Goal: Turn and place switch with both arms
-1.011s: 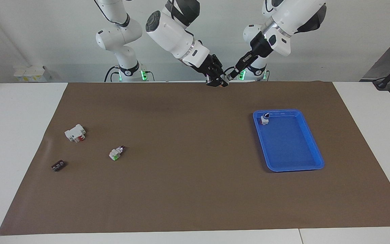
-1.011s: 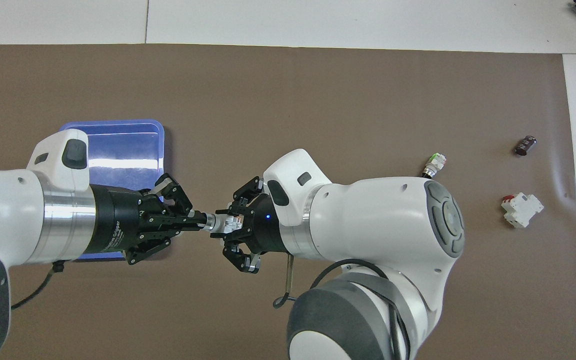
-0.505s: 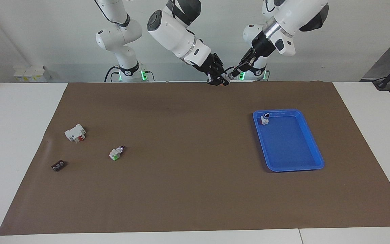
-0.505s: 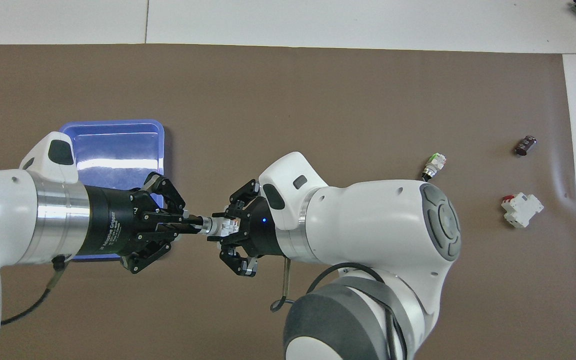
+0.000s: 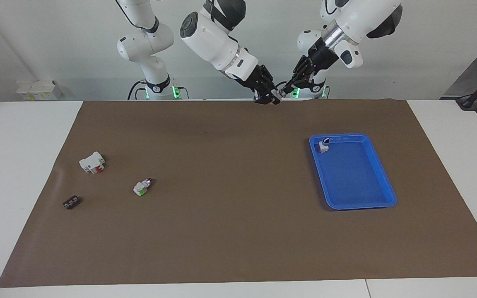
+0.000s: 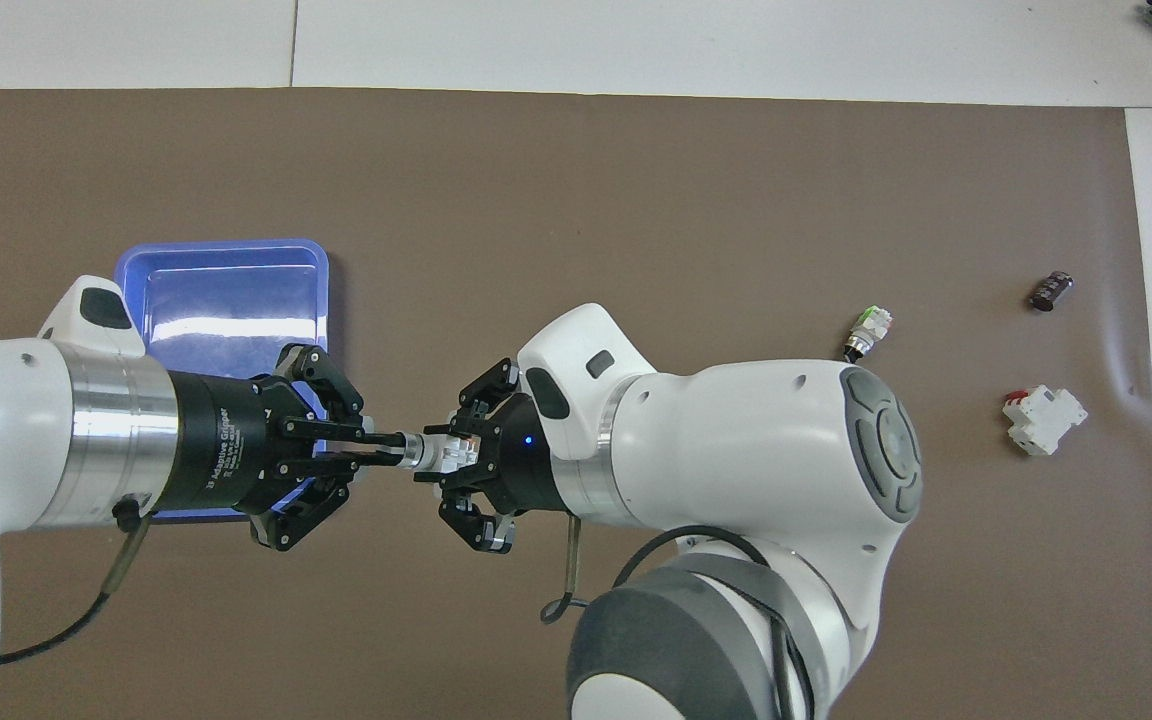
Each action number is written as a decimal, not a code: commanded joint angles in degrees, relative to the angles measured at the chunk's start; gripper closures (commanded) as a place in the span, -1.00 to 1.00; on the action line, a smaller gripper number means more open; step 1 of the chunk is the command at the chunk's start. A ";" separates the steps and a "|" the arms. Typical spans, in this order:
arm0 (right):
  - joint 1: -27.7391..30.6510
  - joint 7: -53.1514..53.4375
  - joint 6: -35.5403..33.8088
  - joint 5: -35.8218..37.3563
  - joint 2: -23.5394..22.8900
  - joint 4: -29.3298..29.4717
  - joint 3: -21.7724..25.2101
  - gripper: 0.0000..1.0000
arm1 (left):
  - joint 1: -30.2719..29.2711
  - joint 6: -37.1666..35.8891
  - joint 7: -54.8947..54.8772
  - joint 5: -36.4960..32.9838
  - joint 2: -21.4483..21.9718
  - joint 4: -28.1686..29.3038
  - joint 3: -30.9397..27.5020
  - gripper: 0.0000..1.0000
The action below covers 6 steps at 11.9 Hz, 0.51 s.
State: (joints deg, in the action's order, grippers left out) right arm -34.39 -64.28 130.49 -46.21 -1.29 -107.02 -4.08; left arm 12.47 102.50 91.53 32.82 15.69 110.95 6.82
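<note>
The white switch's knob end is held between the closed fingertips of my left gripper, so my right gripper needs to open now.
The switch (image 6: 433,452) is held in the air between both grippers, over the middle part of the mat. It is tiny and white, and its orange end shows in the facing view (image 5: 272,103). My right gripper (image 6: 454,455) is shut on its white body; it also shows in the facing view (image 5: 268,99). My left gripper (image 6: 391,450) is shut on its knob end, level with the right gripper and pointing at it; it also shows in the facing view (image 5: 284,91).
A blue tray (image 5: 358,205) lies toward the left arm's end and holds another small white switch with a black-and-white knob (image 5: 324,145). Toward the right arm's end lie a green-block switch (image 5: 140,188), a white block with red (image 5: 92,162) and a small black part (image 5: 71,203).
The left wrist has rolled about its own axis while shut on the knob end. Both grippers have shifted slightly toward the left arm's end. The right gripper keeps its hold.
</note>
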 commanded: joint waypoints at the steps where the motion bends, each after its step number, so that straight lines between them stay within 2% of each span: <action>1: 0.46 1.08 1.34 -1.43 0.50 0.41 0.04 1.00 | -0.43 -0.64 2.17 0.58 1.27 1.11 0.74 1.00; 6: 0.46 1.96 1.34 -1.43 0.59 0.41 0.04 1.00 | 0.10 1.03 3.30 0.58 1.53 1.99 0.83 1.00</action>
State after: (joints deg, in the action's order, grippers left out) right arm -34.35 -64.28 130.57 -46.21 -1.28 -107.02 -4.00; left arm 12.47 102.98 92.93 32.82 15.70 110.98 6.97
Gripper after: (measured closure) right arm 0.665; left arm 0.903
